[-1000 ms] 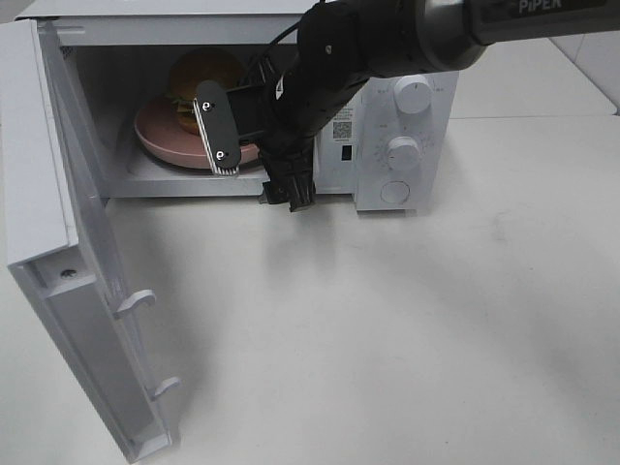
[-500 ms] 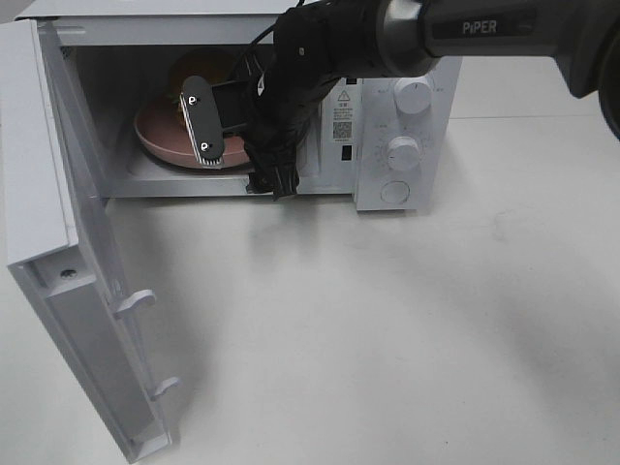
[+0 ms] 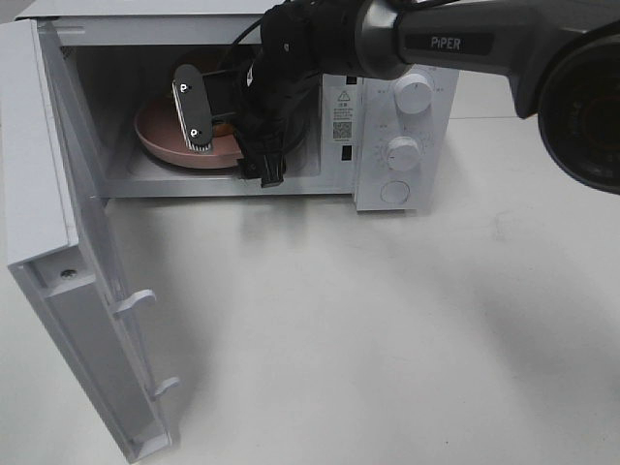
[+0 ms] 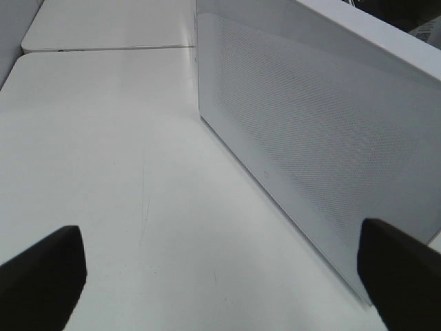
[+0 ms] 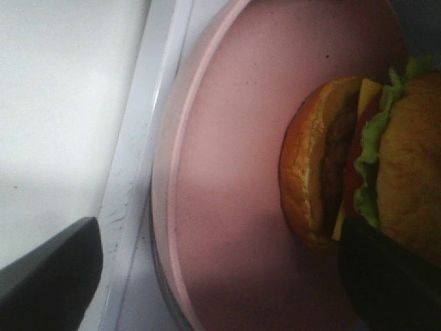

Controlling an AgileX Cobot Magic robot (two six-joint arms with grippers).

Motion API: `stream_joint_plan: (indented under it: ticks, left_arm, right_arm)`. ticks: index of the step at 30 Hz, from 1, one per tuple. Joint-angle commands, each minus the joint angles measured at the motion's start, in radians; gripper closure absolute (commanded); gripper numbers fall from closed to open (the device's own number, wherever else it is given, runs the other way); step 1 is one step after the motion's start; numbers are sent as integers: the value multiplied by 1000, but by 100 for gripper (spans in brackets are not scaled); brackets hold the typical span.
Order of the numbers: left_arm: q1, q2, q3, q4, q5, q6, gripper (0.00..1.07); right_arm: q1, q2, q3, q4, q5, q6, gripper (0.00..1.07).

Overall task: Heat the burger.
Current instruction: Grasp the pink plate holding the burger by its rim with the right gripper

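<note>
I will next grab the pink plate by its rim point(image 5: 166, 231) with my right gripper. Then my right gripper should bring the burger point(image 5: 375, 158) out of the microwave.
The burger point(image 5: 358, 158), with golden-brown bun, green lettuce, yellow cheese and dark patty, sits on a pink plate point(image 5: 227, 172) inside the open white microwave point(image 3: 387, 58). In the exterior high view only the plate point(image 3: 160, 136) shows; my right arm hides the burger. My right gripper point(image 3: 228, 136) is open, reaching into the microwave cavity, its fingers spread over the plate. In the right wrist view the gripper point(image 5: 217, 279) straddles the plate, with one finger close beside the burger. My left gripper point(image 4: 220, 283) is open and empty above the white table.
The microwave door point(image 3: 39, 174) stands open at the left, with latch hooks on its edge. Two knobs point(image 3: 414, 94) and a button are on the control panel at the right. A white meshed panel point(image 4: 310, 138) stands near the left gripper.
My right gripper has moved deeper into the microwave and to the left, and now covers most of the burger in the exterior view. Plate and burger have not moved.
</note>
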Motion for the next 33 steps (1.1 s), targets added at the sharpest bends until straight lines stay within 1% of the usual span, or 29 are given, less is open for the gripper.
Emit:
stream_joint_plan:
  ticks: [1,11,22,29,32,33]
  left_arm:
    - [2,-20,1,-2,-7,0,6]
    - [2,-20,1,-2,-7,0,6]
    - [2,-20,1,-2,-7,0,6]
    - [2,-20,1,-2,-7,0,6]
    - [2,-20,1,-2,-7,0,6]
    - [2,-20,1,-2,-7,0,6]
  right_arm:
    - [-4,21,-27,6,23,16,20]
    - [8,43,-30,23,12,15,21]
    - [16,94,-96,31,14,18,23]
    - [16,104,-103,32,14,24,23]
    - [15,105,-104,38,18,28,25]
    - [15,105,-104,38,18,30,27]
